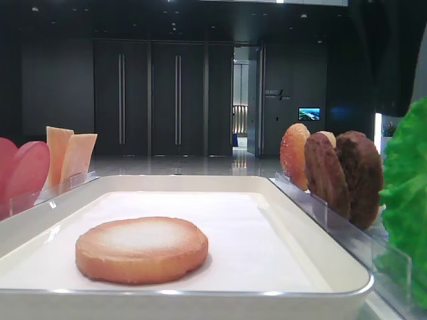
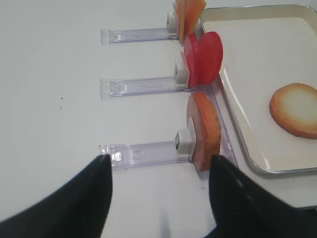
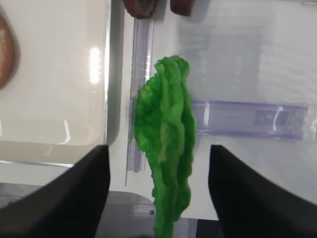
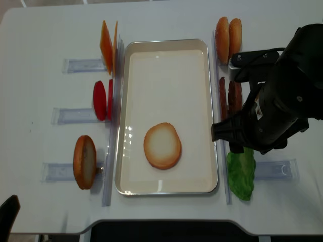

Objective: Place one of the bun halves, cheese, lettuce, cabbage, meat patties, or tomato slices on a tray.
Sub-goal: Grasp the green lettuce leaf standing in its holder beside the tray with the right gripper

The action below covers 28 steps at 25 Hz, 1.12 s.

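The lettuce's upper edge comes up past both fingertips, halfway across the gap between them. I will close my right gripper now. Closing now would hold the lettuce.
A bun half (image 4: 162, 145) lies flat, pale face up, on the white tray (image 4: 166, 80). The ruffled green lettuce (image 3: 166, 134) stands on edge in a clear holder right of the tray (image 3: 54, 74). My right gripper (image 3: 158, 149) is open above it, one black finger on each side, neither touching the leaf. From above, the right arm (image 4: 272, 111) hides that gripper over the lettuce (image 4: 240, 173). My left gripper (image 2: 157, 161) is open and empty over bare table, beside an upright bun half (image 2: 204, 130). Cabbage is out of view.
Left of the tray stand cheese (image 4: 107, 46), tomato slices (image 4: 103, 100) and a bun half (image 4: 85, 161) in clear racks. Right of it stand two bun halves (image 4: 228, 33) and meat patties (image 4: 229, 98). The table's front edge runs close below the tray.
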Tool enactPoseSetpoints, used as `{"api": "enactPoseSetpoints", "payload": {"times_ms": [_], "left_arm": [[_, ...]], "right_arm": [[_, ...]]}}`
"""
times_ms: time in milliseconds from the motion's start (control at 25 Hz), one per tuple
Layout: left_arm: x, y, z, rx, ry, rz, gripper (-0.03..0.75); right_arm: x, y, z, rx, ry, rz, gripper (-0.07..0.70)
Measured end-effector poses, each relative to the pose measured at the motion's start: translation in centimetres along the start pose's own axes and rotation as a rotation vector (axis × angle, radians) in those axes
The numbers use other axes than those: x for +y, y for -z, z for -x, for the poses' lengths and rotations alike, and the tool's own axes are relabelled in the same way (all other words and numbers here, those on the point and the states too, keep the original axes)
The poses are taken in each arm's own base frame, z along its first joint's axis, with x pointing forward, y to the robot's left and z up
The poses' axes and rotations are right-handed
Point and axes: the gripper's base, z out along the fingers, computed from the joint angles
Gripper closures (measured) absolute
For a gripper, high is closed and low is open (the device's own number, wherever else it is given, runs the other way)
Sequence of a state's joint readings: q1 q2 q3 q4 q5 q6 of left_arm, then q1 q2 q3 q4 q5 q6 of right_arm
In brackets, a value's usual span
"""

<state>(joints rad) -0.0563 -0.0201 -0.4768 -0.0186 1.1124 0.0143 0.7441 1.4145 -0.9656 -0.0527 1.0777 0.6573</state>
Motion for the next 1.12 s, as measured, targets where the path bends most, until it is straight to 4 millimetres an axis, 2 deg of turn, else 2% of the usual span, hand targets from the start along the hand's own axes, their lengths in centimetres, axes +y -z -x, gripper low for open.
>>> {"api": "enactPoseSetpoints", "payload": {"times_ms": [280, 400, 600, 760, 1120], "left_arm": [[0.00, 0.00, 0.00, 0.000, 0.000, 0.000, 0.244], [0.00, 0.00, 0.00, 0.000, 0.000, 0.000, 0.244], [0.00, 0.00, 0.00, 0.000, 0.000, 0.000, 0.244], [0.00, 0.00, 0.00, 0.000, 0.000, 0.000, 0.244], [0.00, 0.00, 0.00, 0.000, 0.000, 0.000, 0.244]], "right_arm": [[0.00, -0.12, -0.04, 0.009, 0.000, -0.004, 0.234], [-0.01, -0.12, -0.07, 0.012, -0.001, -0.006, 0.316], [-0.02, -0.12, -0.08, 0.013, 0.000, -0.007, 0.514], [-0.12, -0.12, -0.19, 0.026, 0.009, -0.017, 0.605], [-0.26, -0.11, -0.36, 0.045, 0.020, -0.032, 0.617]]}}
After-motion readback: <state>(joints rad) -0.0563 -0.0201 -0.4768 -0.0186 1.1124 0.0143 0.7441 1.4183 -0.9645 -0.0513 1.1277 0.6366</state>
